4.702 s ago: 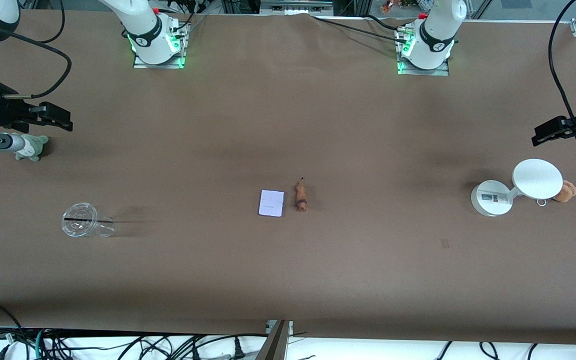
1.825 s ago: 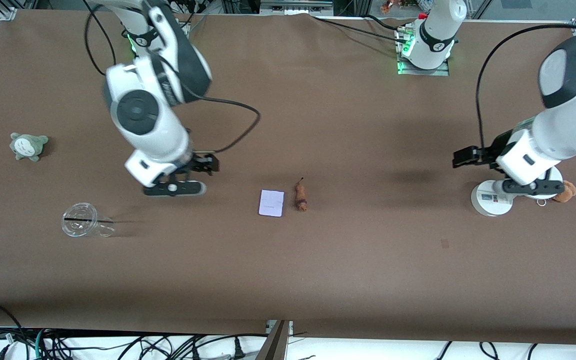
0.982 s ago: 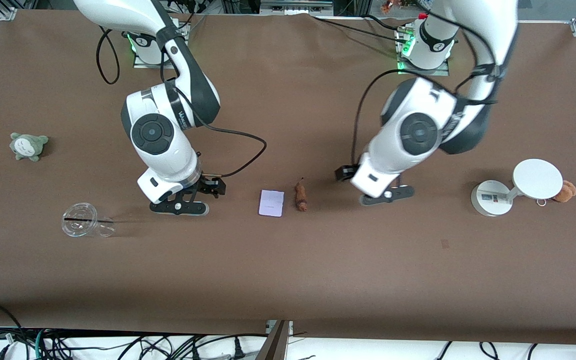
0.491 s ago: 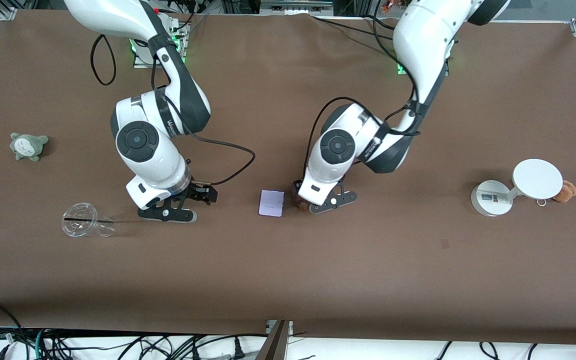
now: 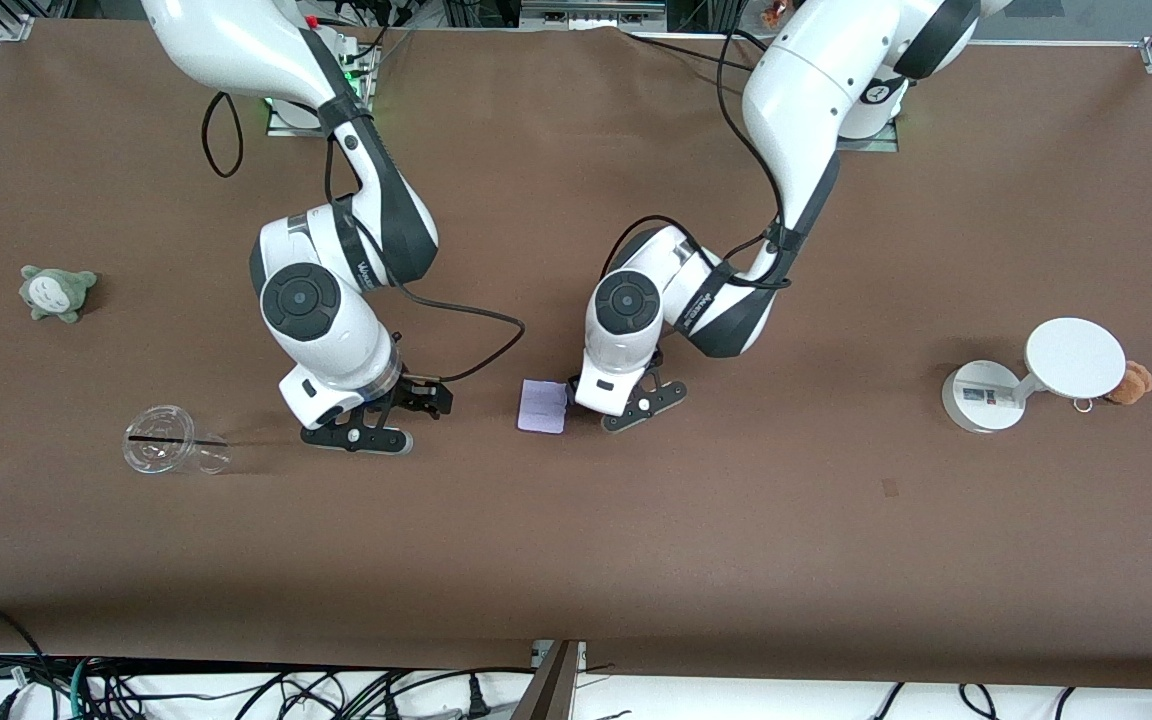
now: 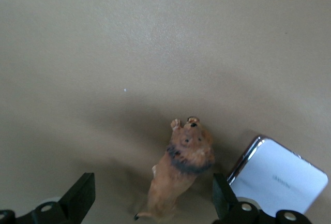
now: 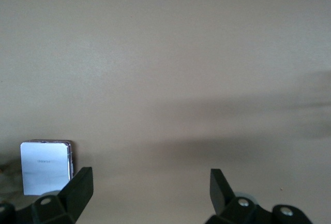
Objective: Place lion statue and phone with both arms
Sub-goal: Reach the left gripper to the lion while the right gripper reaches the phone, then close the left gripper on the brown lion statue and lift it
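Note:
My left gripper grabs the lion statue by its body behind the dark mane [image 6: 171,184] next, so its head [image 6: 193,137] stays free while I place it.
The lion statue [image 6: 182,166] lies on the brown table beside the phone [image 5: 543,406]. In the front view my left hand hides the lion. My left gripper [image 5: 626,405] is low over the lion and open. In the left wrist view the gripper [image 6: 152,202] has one finger on each side of the lion's body, not touching it, and the phone [image 6: 279,178] lies just outside one finger [image 6: 223,199]. My right gripper [image 5: 358,428] is open and empty over bare table between the phone and a clear cup. The right wrist view shows the gripper [image 7: 150,188] and the phone [image 7: 45,168] off to one side of it.
A clear plastic cup [image 5: 172,452] stands upright toward the right arm's end. A grey-green plush toy [image 5: 57,292] sits farther from the front camera than the cup. A white round-based stand [image 5: 1031,382] and an orange-brown plush toy [image 5: 1132,382] are at the left arm's end.
Both arms have swung in from the table's ends. The left gripper has come down over the lion and now hides it in the front view. The right gripper has moved a long way toward the phone.

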